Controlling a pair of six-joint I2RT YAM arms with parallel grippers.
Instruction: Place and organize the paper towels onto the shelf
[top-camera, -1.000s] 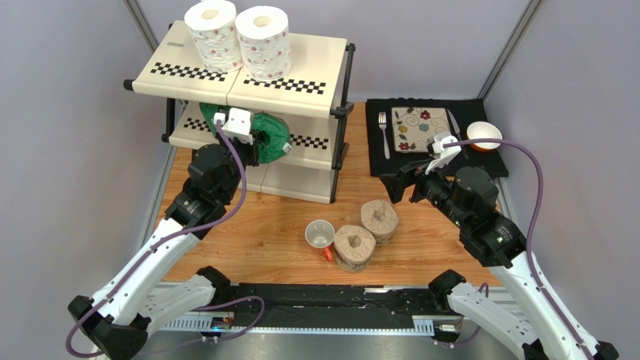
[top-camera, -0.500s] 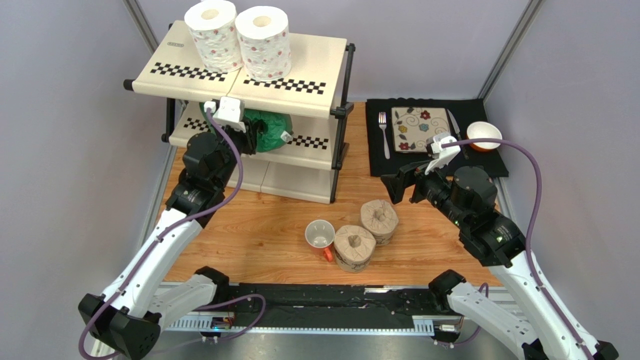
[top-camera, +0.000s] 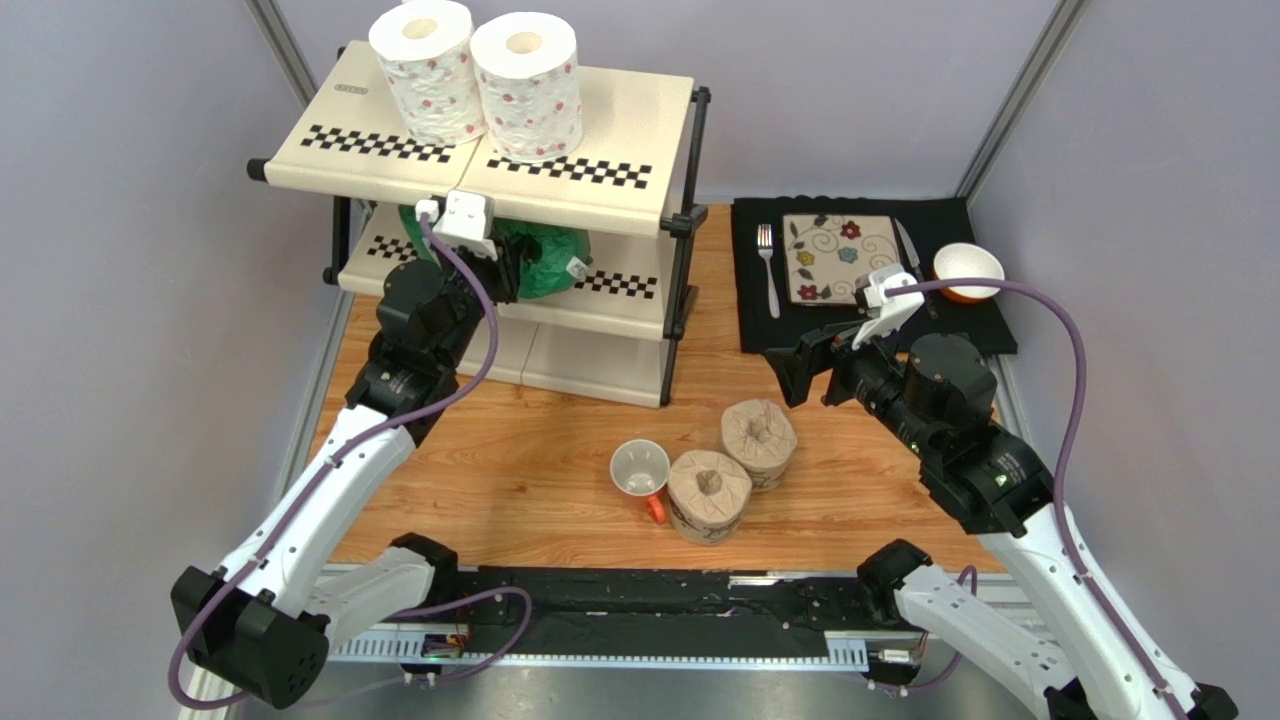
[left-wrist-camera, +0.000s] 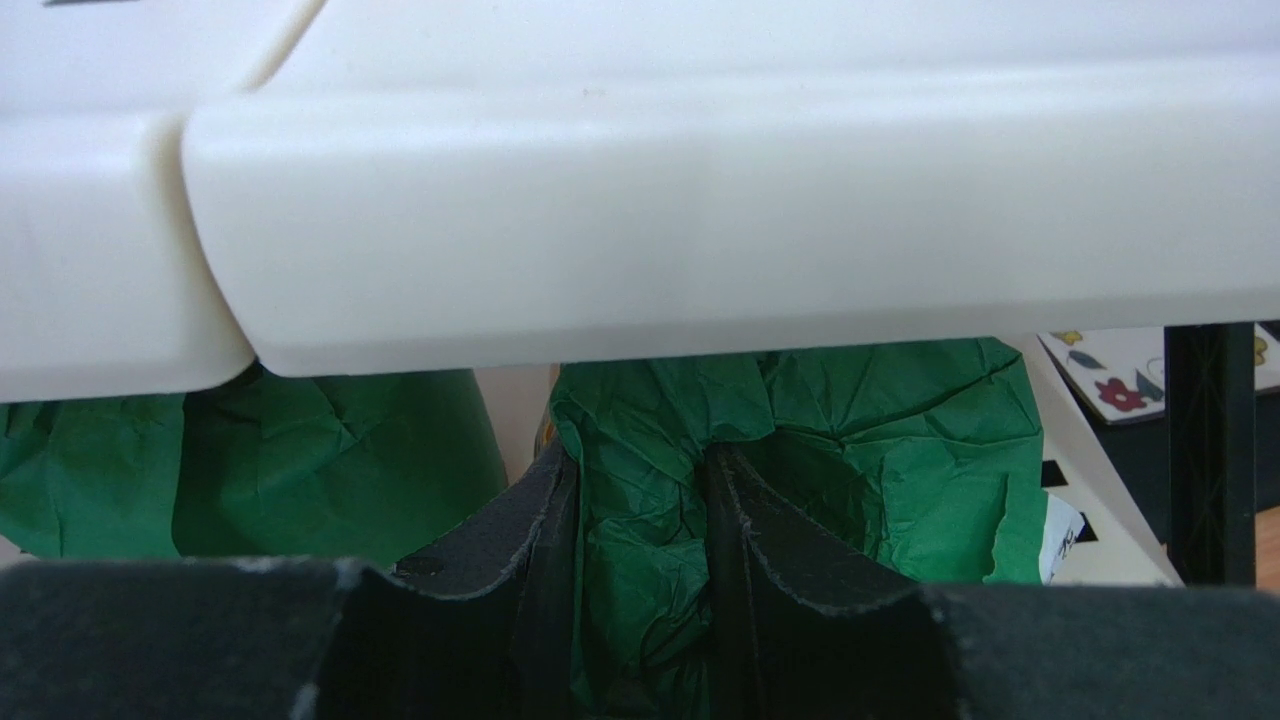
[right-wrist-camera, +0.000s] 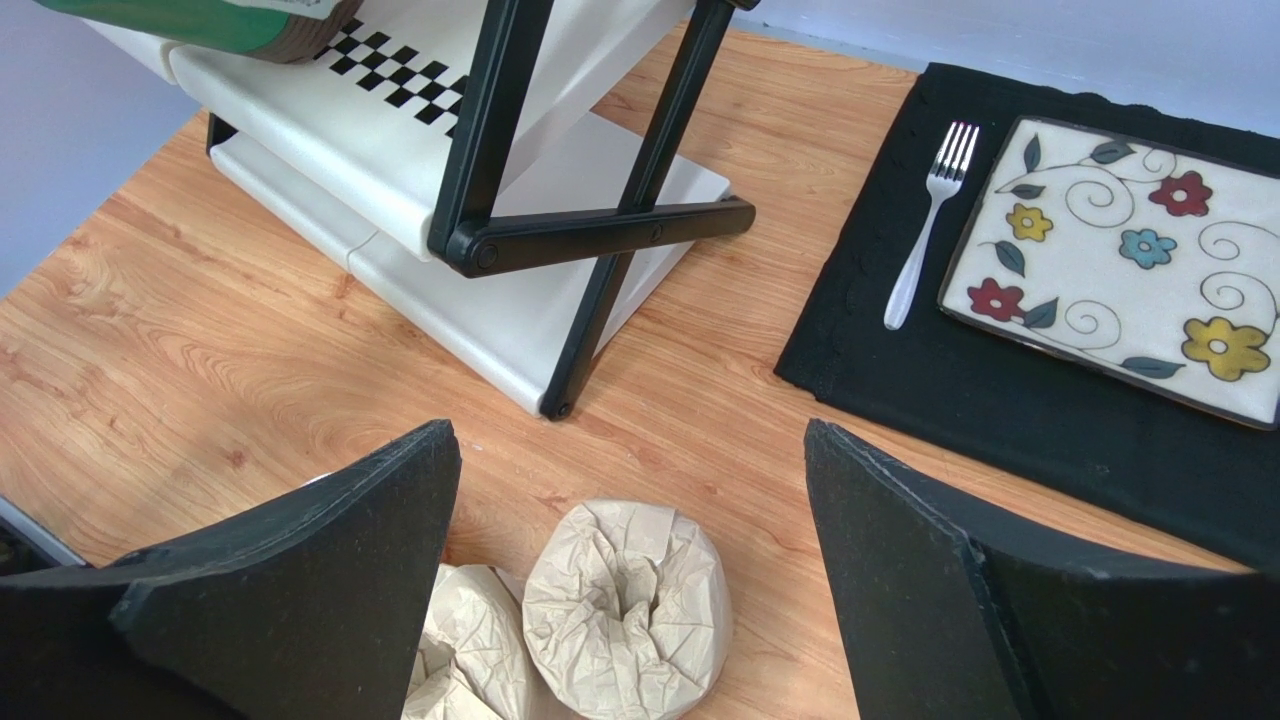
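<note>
I should open my left gripper, as the bottom of the green roll is over the flat board, so the roll would stay on the middle level (top-camera: 624, 308).
Two white floral paper towels (top-camera: 478, 78) stand on the top tier of the shelf (top-camera: 631, 135). My left gripper (top-camera: 508, 273) reaches under that tier and is shut on the crumpled wrapper of a green roll (left-wrist-camera: 842, 450), which sits at the middle tier (top-camera: 624, 308). In the left wrist view the black fingers (left-wrist-camera: 511, 555) pinch the green paper, and a second green roll (left-wrist-camera: 226, 465) sits to its left. Two tan rolls (top-camera: 759, 438) (top-camera: 708, 495) stand on the table. My right gripper (right-wrist-camera: 631, 435) hangs open above the tan roll (right-wrist-camera: 624, 608), apart from it.
A white mug with a red handle (top-camera: 642, 470) lies beside the tan rolls. At the right back, a black placemat (top-camera: 992, 323) carries a flowered plate (top-camera: 834, 258), a fork (top-camera: 768, 263) and a bowl (top-camera: 968, 270). Black shelf posts (right-wrist-camera: 496, 135) stand close to the right gripper.
My left arm has pushed forward, carrying the green roll deeper under the top tier onto the middle shelf. The right arm has stayed put.
</note>
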